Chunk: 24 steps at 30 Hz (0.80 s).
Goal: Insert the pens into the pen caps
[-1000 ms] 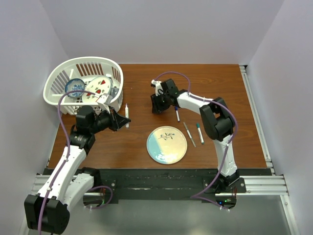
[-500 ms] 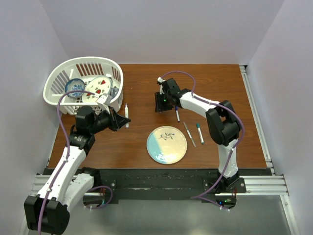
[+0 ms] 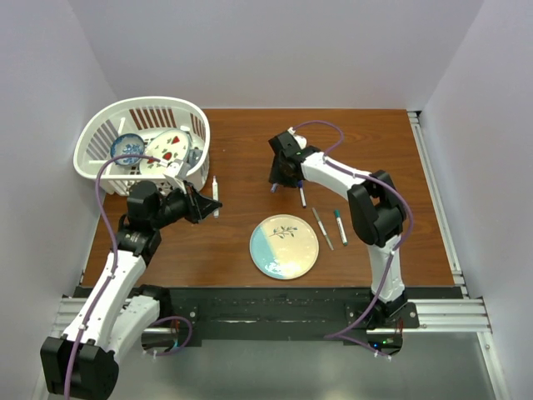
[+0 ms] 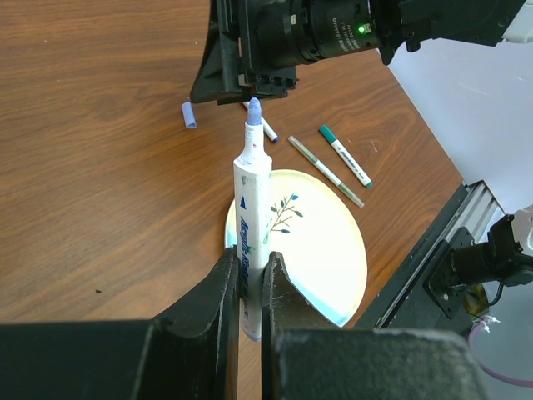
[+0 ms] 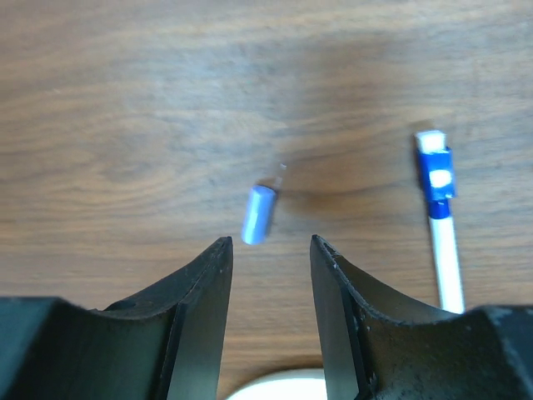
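I need to pick up the small blue-purple cap [image 3: 273, 188] [image 5: 258, 214] across its long sides with my right gripper next, so its open end stays free to insert the pen.
My left gripper [image 3: 206, 203] is shut on a white pen [image 3: 216, 197] left of the plate. In the left wrist view [image 4: 248, 260] the pen [image 4: 252, 217] stands upright between the jaws with its bare purple tip up. My right gripper [image 3: 280, 177] is open and empty just above a small blue-purple cap [image 3: 273, 188]. In the right wrist view the cap [image 5: 258, 214] lies on the table just beyond the gripper's [image 5: 271, 246] open jaws. A blue pen [image 5: 440, 218] lies to the cap's right. A thin grey pen [image 3: 322, 227] and a green-capped pen [image 3: 340, 226] lie right of the plate.
A round blue and cream plate [image 3: 284, 247] sits near the front middle. A white basket [image 3: 92, 137] with dishes stands at the back left. The cap [image 4: 189, 114] and the right gripper's black body [image 4: 250, 50] show in the left wrist view.
My right gripper has turned and shifted slightly right and back, and the cap now shows beside its tips. The left arm and its pen have not moved.
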Motion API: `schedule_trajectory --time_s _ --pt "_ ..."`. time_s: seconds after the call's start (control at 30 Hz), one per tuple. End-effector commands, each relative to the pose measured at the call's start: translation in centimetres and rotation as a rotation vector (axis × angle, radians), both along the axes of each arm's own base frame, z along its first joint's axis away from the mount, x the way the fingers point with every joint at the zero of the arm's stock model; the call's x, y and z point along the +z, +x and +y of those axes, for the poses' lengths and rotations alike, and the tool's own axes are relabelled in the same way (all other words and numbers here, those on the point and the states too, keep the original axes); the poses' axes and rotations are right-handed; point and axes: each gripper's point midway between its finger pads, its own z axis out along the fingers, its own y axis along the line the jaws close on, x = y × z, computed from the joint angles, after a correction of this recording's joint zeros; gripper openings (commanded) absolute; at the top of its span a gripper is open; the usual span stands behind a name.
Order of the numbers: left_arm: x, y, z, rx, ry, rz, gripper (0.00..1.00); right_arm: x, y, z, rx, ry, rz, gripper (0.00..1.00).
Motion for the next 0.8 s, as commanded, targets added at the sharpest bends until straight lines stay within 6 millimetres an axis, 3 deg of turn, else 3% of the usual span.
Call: schedule_trajectory --time_s 0.0,0.43,0.77 --pt "2.1 0.1 0.0 -0.009 -0.002 -0.070 0.00 1.9 1.4 1.0 -0.075 -0.008 -0.063 0.46" --pt "2.3 -0.1 0.0 -0.015 -0.008 -0.078 0.00 -1.1 0.9 0.9 -0.104 -0.255 -0.048 0.46" --pt "2.4 -0.2 0.0 -0.012 -0.009 -0.082 0.00 -3.7 0.4 1.5 -0.034 -0.273 -0.001 0.33"
